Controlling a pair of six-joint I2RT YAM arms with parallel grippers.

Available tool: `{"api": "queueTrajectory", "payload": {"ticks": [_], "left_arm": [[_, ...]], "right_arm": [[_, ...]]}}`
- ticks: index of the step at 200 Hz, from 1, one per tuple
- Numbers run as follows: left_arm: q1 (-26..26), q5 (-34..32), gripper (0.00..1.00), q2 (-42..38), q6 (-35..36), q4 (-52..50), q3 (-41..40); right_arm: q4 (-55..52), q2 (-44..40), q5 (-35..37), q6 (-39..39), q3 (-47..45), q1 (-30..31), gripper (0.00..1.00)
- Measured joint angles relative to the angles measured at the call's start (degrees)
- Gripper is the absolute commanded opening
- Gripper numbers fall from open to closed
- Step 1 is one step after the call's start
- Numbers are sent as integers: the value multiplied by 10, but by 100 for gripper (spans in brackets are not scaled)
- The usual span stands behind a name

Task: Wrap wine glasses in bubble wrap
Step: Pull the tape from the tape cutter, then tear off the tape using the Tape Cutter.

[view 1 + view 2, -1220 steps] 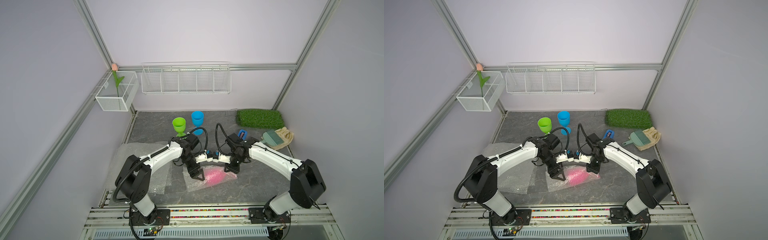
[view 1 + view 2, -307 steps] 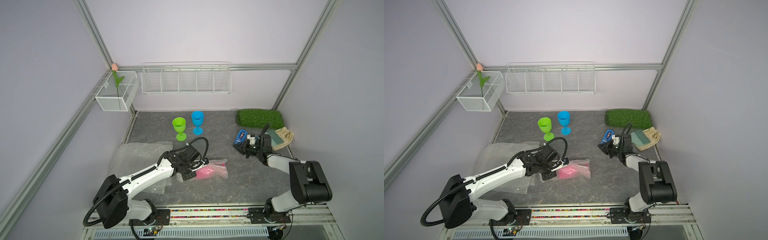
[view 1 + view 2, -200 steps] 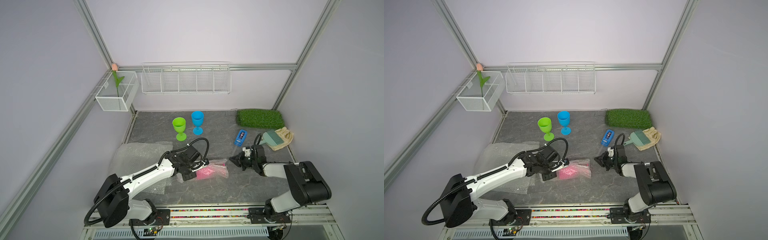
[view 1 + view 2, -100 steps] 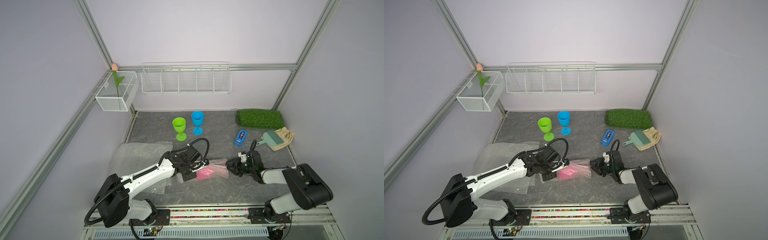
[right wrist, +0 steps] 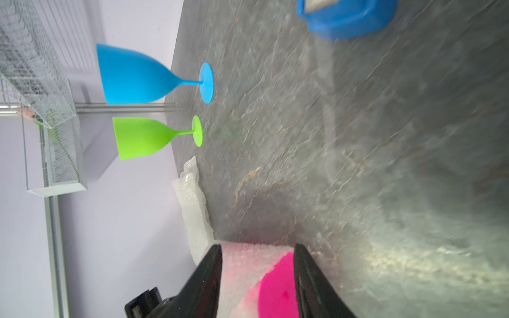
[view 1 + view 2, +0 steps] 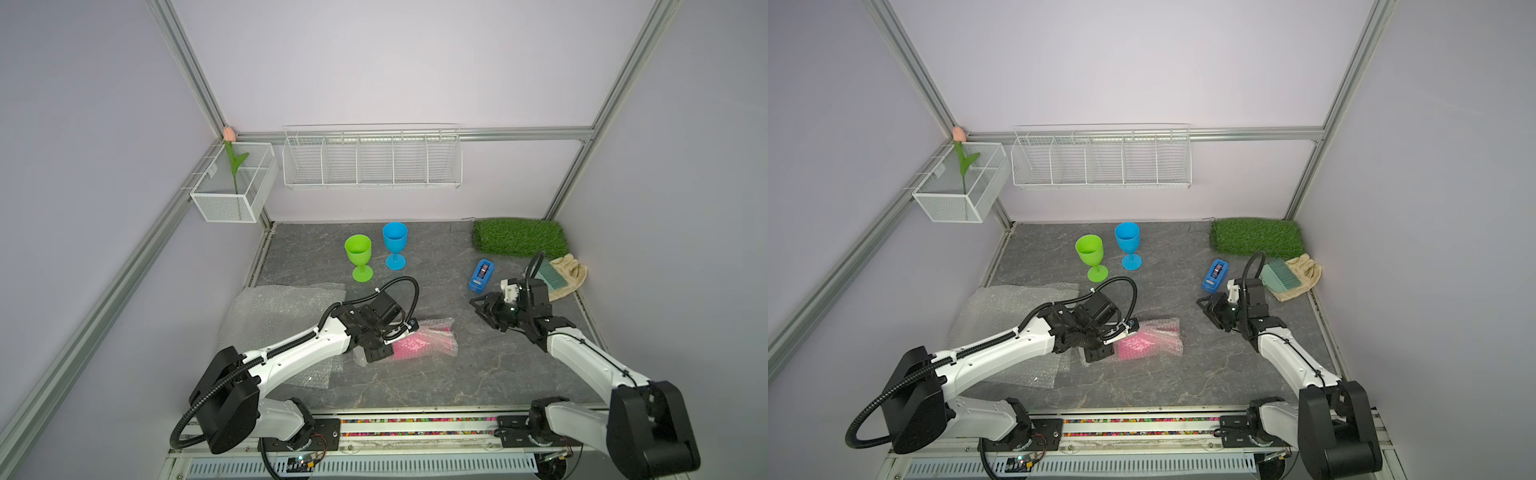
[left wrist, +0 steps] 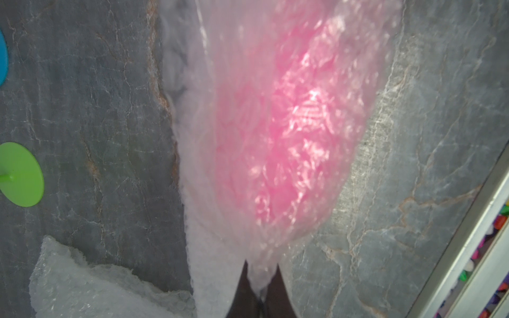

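The tape's length stays free to seal the bubble wrap (image 6: pixel 440 328): my right gripper will pinch the tape's very end at the blue dispenser's near edge.
A magenta wine glass (image 6: pixel 419 343) lies on its side in the middle of the table, rolled in bubble wrap (image 6: pixel 440 328). My left gripper (image 6: pixel 376 353) is shut on the gathered wrap at its left end; the left wrist view shows the film (image 7: pixel 261 275) pinched between the black jaws (image 7: pixel 260 278). My right gripper (image 6: pixel 482 311) hovers open to the right of the bundle, apart from it; its wrist view shows the pink foot (image 5: pixel 278 286) beyond the spread jaws (image 5: pixel 257 246). The green glass (image 6: pixel 358 253) and the blue glass (image 6: pixel 395 241) stand upright behind.
Spare bubble wrap sheets (image 6: pixel 282 307) lie at the left under my left arm. A blue tape dispenser (image 6: pixel 481 274), a grass mat (image 6: pixel 519 237), and a brush on a cloth (image 6: pixel 559 276) sit at the right. A wire rack (image 6: pixel 372 158) and a mesh box (image 6: pixel 237 183) hang on the walls.
My right gripper left the tape dispenser, swung in towards the bundle's right end, opened, then drew slightly back and up. My left gripper closed on the wrap.
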Motion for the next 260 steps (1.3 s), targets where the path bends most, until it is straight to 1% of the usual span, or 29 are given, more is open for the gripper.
{"api": "queueTrajectory", "payload": {"ticks": [31, 40, 64, 95, 145, 172, 196, 209, 223, 228, 260], "left_arm": [[-1, 0, 0, 0, 0, 0, 0], [0, 0, 0, 0, 0, 0, 0], [-1, 0, 0, 0, 0, 0, 0], [-1, 0, 0, 0, 0, 0, -1], [-1, 0, 0, 0, 0, 0, -1], [-1, 0, 0, 0, 0, 0, -1], [-1, 0, 0, 0, 0, 0, -1], [-1, 0, 0, 0, 0, 0, -1], [-1, 0, 0, 0, 0, 0, -1], [-1, 0, 0, 0, 0, 0, -1], [-1, 0, 0, 0, 0, 0, -1]], "right_arm": [[59, 79, -9, -28, 11, -37, 47], [80, 101, -11, -31, 15, -46, 48], [160, 167, -21, -27, 26, -65, 50], [248, 243, -33, -9, 42, -72, 49], [372, 324, -60, 44, 52, -72, 38], [409, 346, -77, 65, 52, -71, 33], [427, 359, -85, 79, 52, -71, 27], [432, 364, -86, 84, 52, -71, 21], [435, 367, -84, 88, 50, -71, 10], [437, 368, -84, 89, 49, -71, 7], [437, 370, -84, 87, 49, -71, 7]]}}
